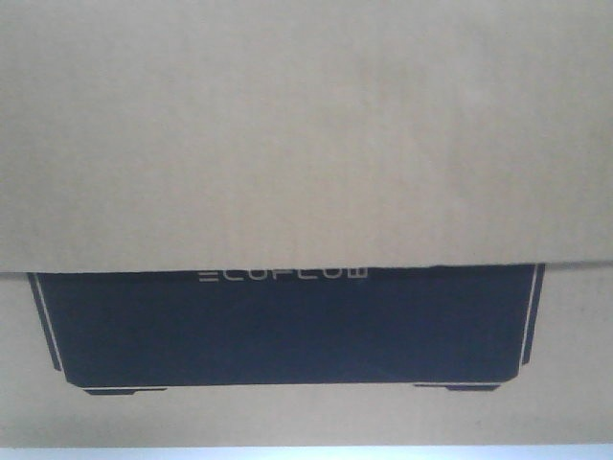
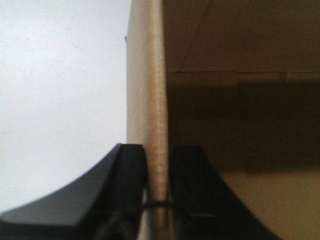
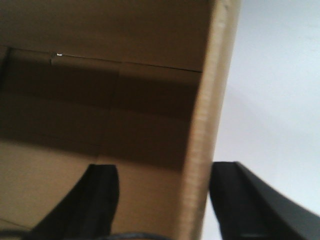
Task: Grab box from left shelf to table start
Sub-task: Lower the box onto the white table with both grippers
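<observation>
My right gripper should lift clear of the box's upright side [image 3: 205, 125] next, as the cardboard box is already on the white table.
The brown cardboard box [image 1: 306, 134] fills the front view, very close, with its black ECOFLOW panel [image 1: 287, 331] low in the frame. In the left wrist view my left gripper [image 2: 159, 165] is shut on the box's upright side wall [image 2: 150, 75], one finger on each face. In the right wrist view my right gripper [image 3: 165, 185] is open and straddles the other side wall [image 3: 210, 100]. One finger [image 3: 102, 195] is inside the box, away from the wall. The other finger [image 3: 235, 195] is outside, close to the wall. The left shelf is out of view.
A pale strip [image 1: 306, 452] runs under the box at the bottom of the front view. A plain white surface lies outside the box in the left wrist view [image 2: 60, 90] and in the right wrist view [image 3: 280, 90].
</observation>
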